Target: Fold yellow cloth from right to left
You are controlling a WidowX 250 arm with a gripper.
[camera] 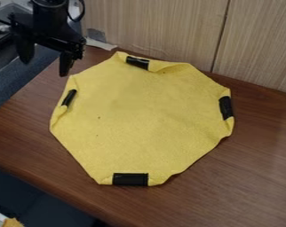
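Observation:
The yellow cloth (139, 115) should be folded across itself, so my gripper will grab it next by its black-taped edge opposite the blue-grey surface.
The gripper (46, 66) hangs at the upper left, above the table's left edge, its two fingers apart with nothing between them. To its right and lower lies the yellow cloth (139, 115), spread out flat in a roughly eight-sided shape. Black tape patches sit on its top, left, right and bottom edges, where the rim looks turned over. The gripper is off the cloth, beyond its upper left edge.
The brown wooden table (252, 177) carries the cloth. A light wood-grain panel (157, 26) stands along its back. Beyond the table's left edge are a blue-grey surface (15, 82) and dark equipment at the upper left corner.

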